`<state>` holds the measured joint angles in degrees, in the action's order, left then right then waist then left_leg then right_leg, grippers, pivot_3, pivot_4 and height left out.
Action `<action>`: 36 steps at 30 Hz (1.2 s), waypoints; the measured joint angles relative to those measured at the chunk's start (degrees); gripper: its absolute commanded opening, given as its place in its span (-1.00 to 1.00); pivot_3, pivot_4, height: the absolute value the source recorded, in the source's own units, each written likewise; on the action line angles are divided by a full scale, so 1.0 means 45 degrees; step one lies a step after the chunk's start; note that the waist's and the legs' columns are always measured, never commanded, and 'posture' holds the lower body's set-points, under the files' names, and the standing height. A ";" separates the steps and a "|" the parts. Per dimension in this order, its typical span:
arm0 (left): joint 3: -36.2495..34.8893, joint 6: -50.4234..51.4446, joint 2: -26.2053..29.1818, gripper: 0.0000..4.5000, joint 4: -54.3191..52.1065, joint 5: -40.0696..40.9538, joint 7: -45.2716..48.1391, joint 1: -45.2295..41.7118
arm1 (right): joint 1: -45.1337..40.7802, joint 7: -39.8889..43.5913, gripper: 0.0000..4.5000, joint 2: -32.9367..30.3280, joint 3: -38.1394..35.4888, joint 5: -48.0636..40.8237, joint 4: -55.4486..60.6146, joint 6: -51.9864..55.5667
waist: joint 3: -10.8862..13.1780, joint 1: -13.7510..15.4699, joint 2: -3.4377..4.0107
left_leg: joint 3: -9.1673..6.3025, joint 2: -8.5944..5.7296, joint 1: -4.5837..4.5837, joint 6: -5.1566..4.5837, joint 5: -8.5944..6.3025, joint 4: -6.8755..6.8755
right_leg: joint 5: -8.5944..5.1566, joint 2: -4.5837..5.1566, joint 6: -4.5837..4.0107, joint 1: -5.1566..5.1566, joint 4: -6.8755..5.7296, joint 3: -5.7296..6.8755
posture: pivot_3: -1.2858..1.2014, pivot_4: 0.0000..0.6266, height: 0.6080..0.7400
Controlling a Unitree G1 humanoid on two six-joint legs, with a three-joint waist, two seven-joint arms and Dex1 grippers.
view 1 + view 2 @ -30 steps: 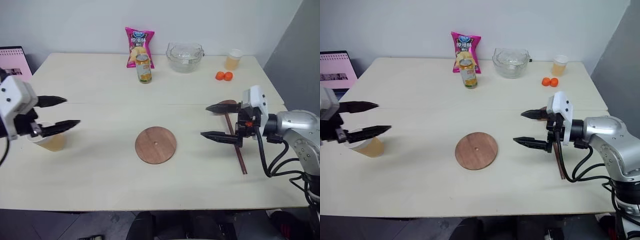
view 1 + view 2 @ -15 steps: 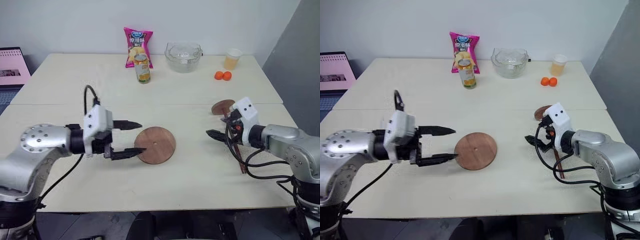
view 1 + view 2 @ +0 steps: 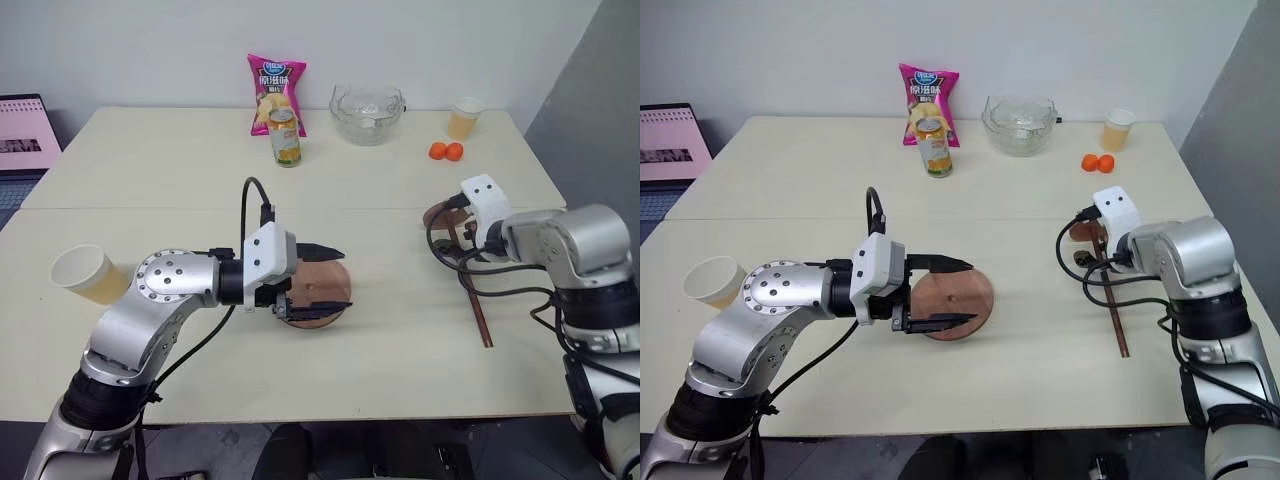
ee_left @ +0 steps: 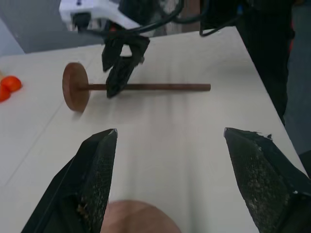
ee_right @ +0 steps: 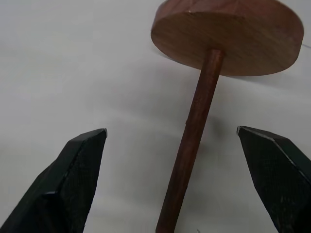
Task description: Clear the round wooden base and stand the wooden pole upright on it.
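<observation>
My right fingers are still above the wooden rod in the right wrist view. My right gripper should go lower first and then close on the rod.
The round wooden base (image 3: 318,292) lies flat mid-table with nothing on it. My left gripper (image 3: 338,278) is open. One finger lies over the base's far edge and the other over its near edge; I cannot tell whether they touch it. The wooden pole (image 3: 472,290) lies flat on the table to the right, with its disc end (image 5: 228,34) pointing away from me. My right gripper (image 5: 171,130) points down, open, with its fingers on either side of the rod just below that disc. The left wrist view shows the pole (image 4: 160,87) with the right gripper's fingers (image 4: 119,77) over it.
A paper cup (image 3: 82,273) sits at the table's left, behind my left arm. Along the back stand a pink snack bag (image 3: 276,90), a can (image 3: 285,138), a glass bowl (image 3: 368,112), a cup of orange drink (image 3: 465,118) and two small oranges (image 3: 445,151).
My left arm has swung right, away from the paper cup, and its open fingers now straddle the base. My right gripper has tipped downward and moved over the pole near its disc.
</observation>
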<state>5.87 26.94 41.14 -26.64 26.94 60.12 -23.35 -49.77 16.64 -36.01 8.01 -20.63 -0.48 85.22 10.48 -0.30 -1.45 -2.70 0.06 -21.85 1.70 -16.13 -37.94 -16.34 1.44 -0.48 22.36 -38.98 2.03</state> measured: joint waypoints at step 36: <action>0.0848 -0.0312 0.0049 0.63 -0.0116 -0.0805 -0.0115 0.0351 | -0.2115 0.2679 -0.89 0.0262 0.0797 0.1153 -0.5964 0.0082 | 0.0005 -0.0027 0.0008 | 0.0001 -0.0002 -0.0007 -0.0001 -0.0001 0.0000 | 0.0001 0.0004 0.0000 0.0007 -0.0001 -0.0002 | 0.03 -0.52 1.00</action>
<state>9.68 25.53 41.36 -27.17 23.32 59.60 -21.77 -59.29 28.70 -34.83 11.60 -15.44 -27.32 85.59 10.50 -0.42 -1.42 -2.70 0.05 -21.88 1.69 -16.13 -37.94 -16.33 1.46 -0.48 22.39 -38.98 2.02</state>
